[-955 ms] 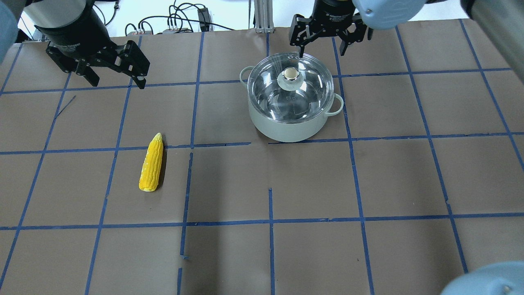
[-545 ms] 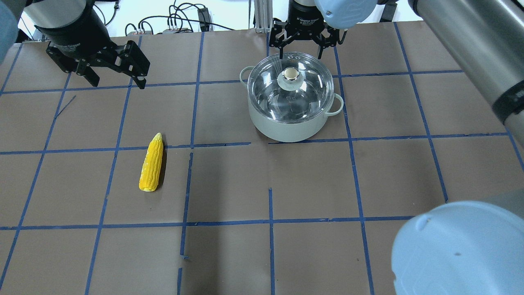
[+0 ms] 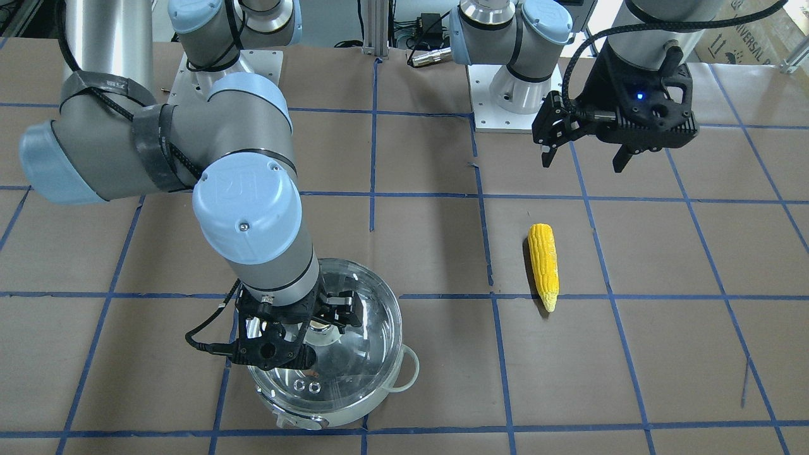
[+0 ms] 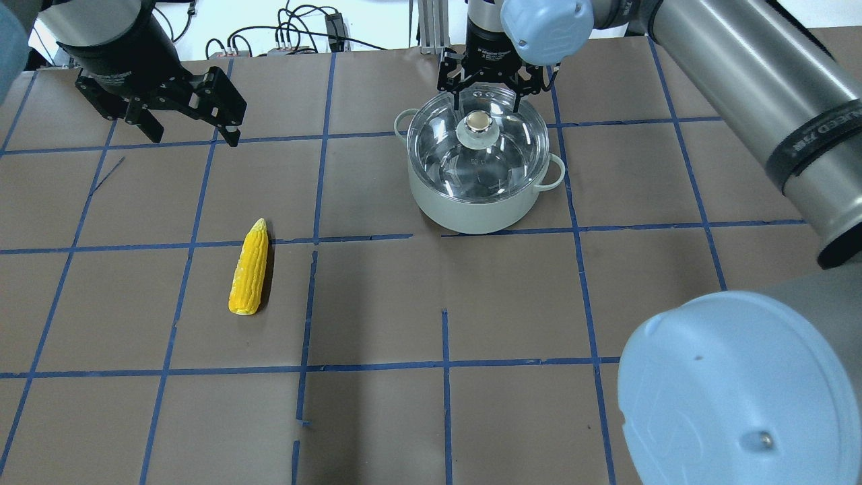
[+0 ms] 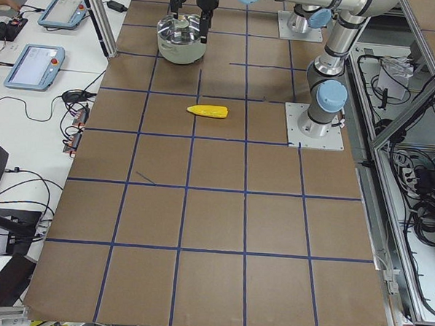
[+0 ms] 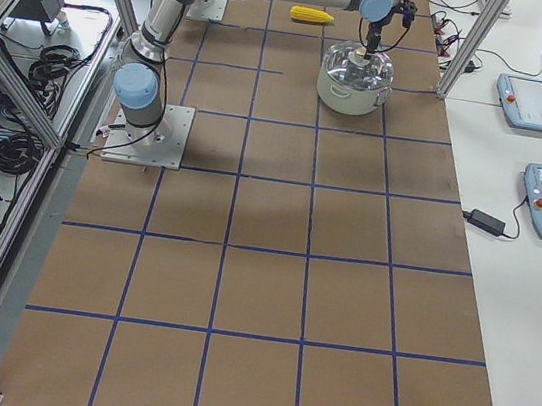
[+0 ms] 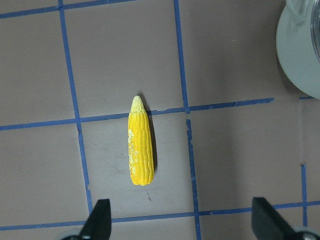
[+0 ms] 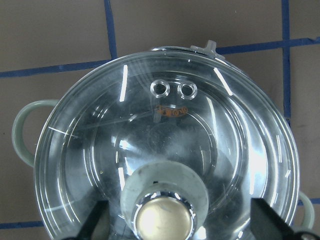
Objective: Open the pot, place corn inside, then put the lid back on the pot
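Note:
The right gripper grabs the lid by the narrow beige knob (image 3: 322, 327) next, since the glass lid (image 3: 368, 333) spreads wider than my fingers open.
The pot (image 4: 471, 210) stands at the table's far middle with the glass lid (image 4: 486, 165) on it. The beige knob (image 4: 478, 120) is at the lid's centre. My right gripper (image 4: 486, 102) is open and hangs just above the lid. In the right wrist view its fingertips (image 8: 100, 220) stand on either side of the knob (image 8: 162, 217) without touching it. The corn (image 4: 249, 267) lies on the paper to the left, tip pointing away. My left gripper (image 4: 194, 131) is open and empty, held above the table beyond the corn (image 7: 140, 150).
The table is covered in brown paper with a blue tape grid (image 4: 444, 367). Cables (image 4: 296, 34) lie past the far edge. My right arm's elbow (image 4: 741, 391) fills the near right corner of the overhead view.
My right gripper has moved left and toward the robot, from beyond the pot's far rim to over the lid around the knob. The left arm, corn and pot have not moved.

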`<action>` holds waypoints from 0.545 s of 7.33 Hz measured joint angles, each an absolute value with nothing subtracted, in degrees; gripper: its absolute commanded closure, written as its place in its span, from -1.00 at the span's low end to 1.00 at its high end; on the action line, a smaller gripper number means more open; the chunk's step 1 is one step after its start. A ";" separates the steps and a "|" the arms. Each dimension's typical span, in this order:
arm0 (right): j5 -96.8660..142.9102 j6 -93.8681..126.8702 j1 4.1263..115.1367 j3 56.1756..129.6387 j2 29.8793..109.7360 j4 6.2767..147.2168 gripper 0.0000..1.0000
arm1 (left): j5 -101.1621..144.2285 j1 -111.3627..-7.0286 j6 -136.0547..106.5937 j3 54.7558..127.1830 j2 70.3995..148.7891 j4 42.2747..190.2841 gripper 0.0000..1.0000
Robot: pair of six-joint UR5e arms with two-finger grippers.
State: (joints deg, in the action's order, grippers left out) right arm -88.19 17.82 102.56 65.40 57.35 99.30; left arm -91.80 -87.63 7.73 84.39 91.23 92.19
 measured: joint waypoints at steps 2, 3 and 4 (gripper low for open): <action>-88.10 17.86 102.66 65.54 56.94 99.69 -0.95 | -91.83 -87.63 7.73 84.42 91.23 92.20 -1.00; -88.12 17.85 102.94 65.74 56.87 99.73 -0.89 | -91.83 -87.63 7.74 84.44 91.23 92.20 -1.00; -88.20 17.86 103.30 65.92 56.82 99.75 -0.83 | -91.81 -87.63 7.73 84.45 91.23 92.20 -1.00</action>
